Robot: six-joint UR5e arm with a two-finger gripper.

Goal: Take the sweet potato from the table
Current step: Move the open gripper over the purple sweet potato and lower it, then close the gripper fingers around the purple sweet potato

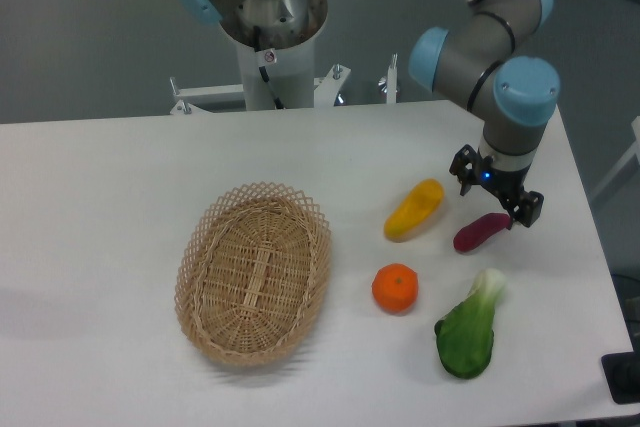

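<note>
I'll pick the sweet potato off the table by its end [498, 223].
The sweet potato [479, 233] is a small dark reddish-purple tuber lying on the white table [120, 197] at the right. My gripper [494, 201] hangs just above its far end, fingers spread open, one finger toward the yellow vegetable and the other past the tuber's right tip. Nothing is held between the fingers. The tuber's upper right end is partly covered by the gripper.
A yellow-orange elongated vegetable [414, 209] lies just left of the sweet potato. An orange [395, 288] and a green leafy vegetable [468, 331] sit nearer the front. A wicker basket [254, 272] stands at centre left. The table's right edge is close to the gripper.
</note>
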